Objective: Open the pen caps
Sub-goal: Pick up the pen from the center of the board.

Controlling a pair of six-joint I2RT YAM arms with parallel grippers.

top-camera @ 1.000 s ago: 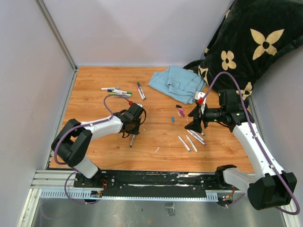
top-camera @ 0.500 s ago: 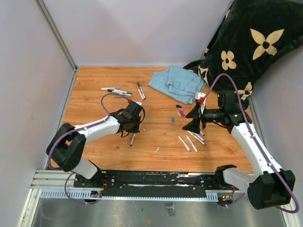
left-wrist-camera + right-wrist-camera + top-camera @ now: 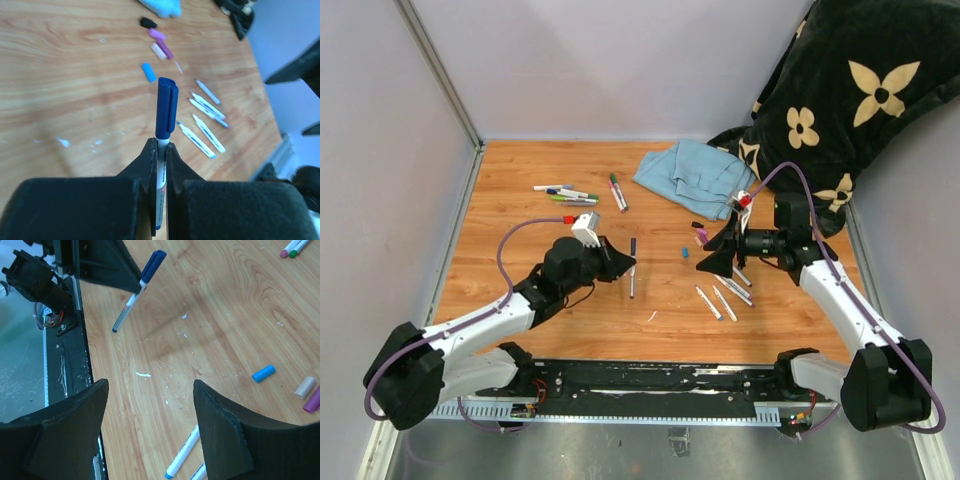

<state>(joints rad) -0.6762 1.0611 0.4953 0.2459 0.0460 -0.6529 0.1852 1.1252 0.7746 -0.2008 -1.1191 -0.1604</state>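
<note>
My right gripper is going to reach the marker and grab the barrel's end opposite the dark blue pen cap, so the cap stays free to open.
My left gripper is shut on the white barrel of a marker and holds it above the table. Its dark blue pen cap sticks out past the fingertips. To its right my right gripper stands open with nothing between its fingers, facing the held marker. Loose pen caps lie on the wood between the arms: a blue one, a purple one and a black one. Uncapped markers lie under the right gripper.
Several capped markers lie at the back left of the wooden table. A blue cloth and a black flowered blanket fill the back right. Grey walls close in the left and far sides.
My left gripper has shut on the marker, lifted it off the table and carried it right, towards the right gripper. The right gripper has shifted a little to the left.
</note>
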